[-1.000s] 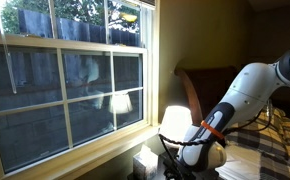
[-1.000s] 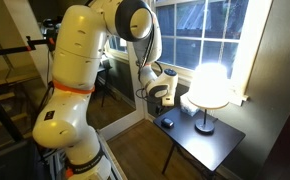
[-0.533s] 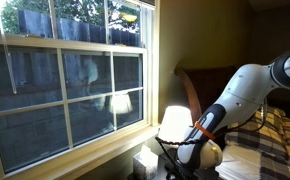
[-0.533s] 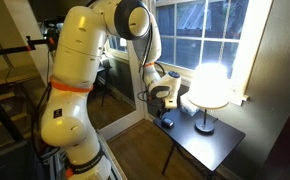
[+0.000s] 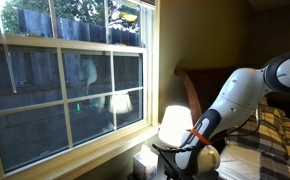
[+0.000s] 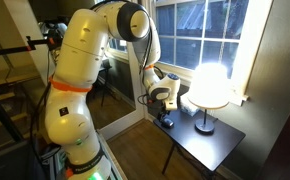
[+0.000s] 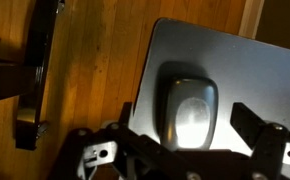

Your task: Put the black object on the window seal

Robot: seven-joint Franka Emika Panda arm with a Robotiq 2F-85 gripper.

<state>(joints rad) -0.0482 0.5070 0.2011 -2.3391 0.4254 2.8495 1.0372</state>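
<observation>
My fingers are above the black object's top (image 6: 167,123) (image 7: 190,114) and would miss it if I closed now, so my gripper needs to first move lower.
The black object (image 7: 188,108) is a small rounded dark lump lying on a dark table top (image 7: 245,70). In the wrist view my gripper (image 7: 188,122) is open, with one finger on each side of the object and a gap to both. In an exterior view the gripper (image 6: 163,106) hangs just above the object (image 6: 166,123) at the table's left corner. The window seal (image 5: 85,155) is the cream ledge under the large window. It lies beyond the lamp in an exterior view (image 6: 247,98).
A lit lamp (image 6: 209,88) with a white shade (image 5: 173,122) stands on the small black table (image 6: 220,140), close beside the gripper. A wooden floor (image 7: 85,70) lies below the table edge. A bed with a checked cover (image 5: 270,140) is behind the arm.
The arm has lowered and the gripper has come down closer to the black object on the table. The object and lamp have not moved.
</observation>
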